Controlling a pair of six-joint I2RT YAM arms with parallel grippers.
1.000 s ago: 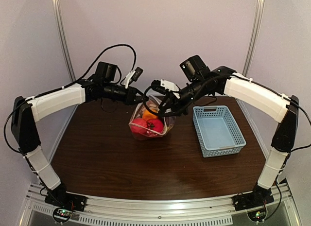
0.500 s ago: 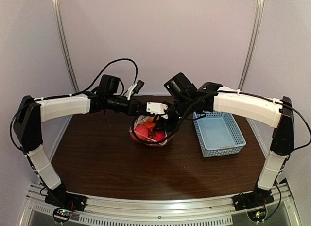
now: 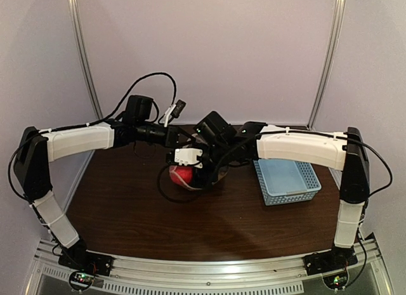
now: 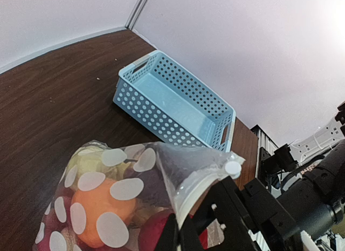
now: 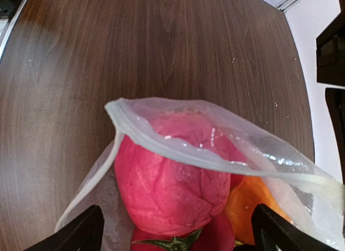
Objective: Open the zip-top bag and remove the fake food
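My right gripper needs to move about 3 cm to the left and about 1 cm outward toward the fruit before it closes, because its fingers reach only the near end of the red fruit (image 5: 172, 181).
The zip-top bag (image 4: 135, 170), clear with white dots, sits on the table with its mouth pulled open (image 5: 178, 148). My left gripper (image 4: 182, 232) is shut on the bag's white zip strip (image 4: 207, 181), near its corner. The fake food lies inside: a big red fruit (image 5: 172, 181), an orange one (image 5: 248, 208) and a tomato with a green stem (image 5: 172, 244). The left wrist view also shows a dark purple piece (image 4: 151, 181). My right gripper (image 5: 180, 235) is open wide just above the bag's mouth, its fingers either side of the red fruit. From above, the right gripper (image 3: 193, 170) covers most of the bag (image 3: 210, 181).
A light-blue perforated basket (image 3: 285, 181) stands on the brown table to the right of the bag, seen also in the left wrist view as the basket (image 4: 172, 105). Both arms meet over the table's middle. Pale walls close in behind.
My right arm has swung left and down over the bag's mouth, and its jaws have opened wide. The left gripper has kept its hold on the zip strip.
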